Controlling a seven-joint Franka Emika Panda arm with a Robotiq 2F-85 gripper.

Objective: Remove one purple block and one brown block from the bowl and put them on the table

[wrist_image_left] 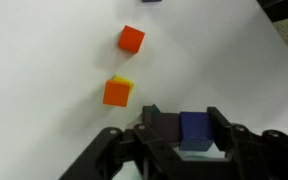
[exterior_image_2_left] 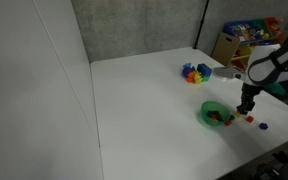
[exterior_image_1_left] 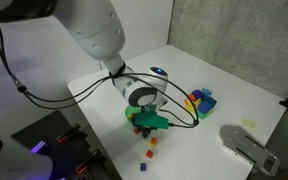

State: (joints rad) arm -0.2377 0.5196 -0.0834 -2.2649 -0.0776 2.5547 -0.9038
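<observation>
I should keep holding both blocks in my gripper until they reach the table. They hang above it, so opening now would drop them loosely beside the green bowl (exterior_image_2_left: 216, 114).
In the wrist view my gripper (wrist_image_left: 182, 132) is shut on a blue-purple block (wrist_image_left: 196, 128). A dark brown block (wrist_image_left: 162, 128) sits pressed against it between the fingers, low over the white table (wrist_image_left: 54, 60). In an exterior view my gripper (exterior_image_2_left: 246, 105) hangs just beside the green bowl (exterior_image_2_left: 216, 114), which holds small blocks. In an exterior view the gripper body (exterior_image_1_left: 142, 98) covers part of the bowl (exterior_image_1_left: 150, 122). Two orange blocks (wrist_image_left: 132, 38) (wrist_image_left: 117, 92) lie on the table ahead of the fingers; the nearer one has a yellow block behind it.
A multicoloured cluster of larger blocks (exterior_image_2_left: 195, 72) (exterior_image_1_left: 201, 100) stands beyond the bowl. Small loose blocks (exterior_image_1_left: 150, 154) (exterior_image_2_left: 263, 126) lie near the table edge. A grey rounded device (exterior_image_1_left: 248, 146) lies at a corner. A toy shelf (exterior_image_2_left: 246, 38) stands behind the table.
</observation>
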